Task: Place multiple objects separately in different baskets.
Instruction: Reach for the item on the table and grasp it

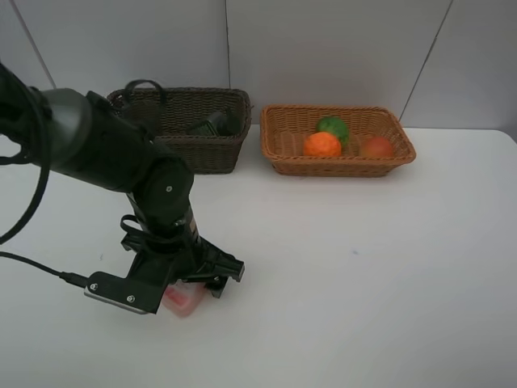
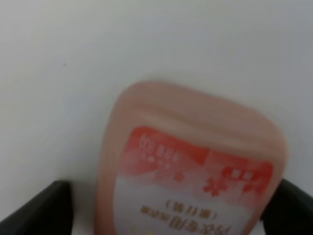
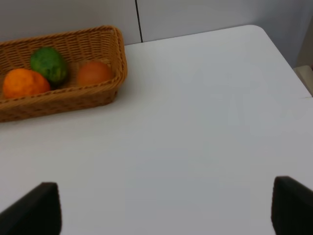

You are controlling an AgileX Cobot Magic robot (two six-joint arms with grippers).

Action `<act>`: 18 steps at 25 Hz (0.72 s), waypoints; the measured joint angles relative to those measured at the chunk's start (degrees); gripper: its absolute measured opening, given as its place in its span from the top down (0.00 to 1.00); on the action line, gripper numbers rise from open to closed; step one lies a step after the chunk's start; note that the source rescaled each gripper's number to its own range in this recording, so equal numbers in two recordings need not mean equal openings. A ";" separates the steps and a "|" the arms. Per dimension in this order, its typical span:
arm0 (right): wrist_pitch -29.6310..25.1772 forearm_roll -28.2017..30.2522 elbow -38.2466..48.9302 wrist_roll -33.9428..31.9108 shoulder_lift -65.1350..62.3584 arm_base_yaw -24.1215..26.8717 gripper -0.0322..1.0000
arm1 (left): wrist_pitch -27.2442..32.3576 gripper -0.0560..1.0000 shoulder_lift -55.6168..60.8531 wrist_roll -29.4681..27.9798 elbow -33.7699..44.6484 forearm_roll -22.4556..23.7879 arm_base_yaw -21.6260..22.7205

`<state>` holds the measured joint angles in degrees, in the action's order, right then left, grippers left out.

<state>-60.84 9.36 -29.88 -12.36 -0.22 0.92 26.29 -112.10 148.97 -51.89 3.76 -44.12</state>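
Observation:
The left gripper has its fingers down on both sides of the pink bottle, so it should close now and would hold the bottle.
A pink bottle (image 1: 185, 300) lies on the white table at the front left; it fills the left wrist view (image 2: 195, 166). My left gripper (image 1: 192, 288) is down over it, jaws open with one finger on each side. The light tan basket (image 1: 283, 153) at the back holds an orange (image 1: 321, 145), a green fruit (image 1: 333, 127) and a red-orange fruit (image 1: 376, 146). The dark brown basket (image 1: 202, 153) holds a dark grey bottle (image 1: 214, 123). The mauve cup is hidden. My right gripper (image 3: 166, 210) is open and empty over bare table.
The tan basket (image 3: 73, 100) with its fruits also shows in the right wrist view. The table's right edge and corner (image 3: 279, 54) lie near my right gripper. A black cable (image 1: 36, 263) trails from the left arm across the table.

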 joint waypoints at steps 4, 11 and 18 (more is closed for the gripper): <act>0.00 0.00 0.00 0.00 0.00 0.00 0.12 | -0.46 0.00 -0.01 0.00 0.00 0.05 0.00; 0.00 0.00 0.00 0.00 0.00 0.00 0.12 | -0.35 0.14 -0.22 0.84 0.00 0.72 0.00; 0.00 0.00 0.00 0.00 0.00 0.00 0.12 | -0.02 0.34 -0.22 3.65 -0.17 -1.66 -0.68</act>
<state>-60.84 9.36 -29.88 -12.36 -0.22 0.92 26.28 -112.32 152.62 -52.06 2.10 -44.80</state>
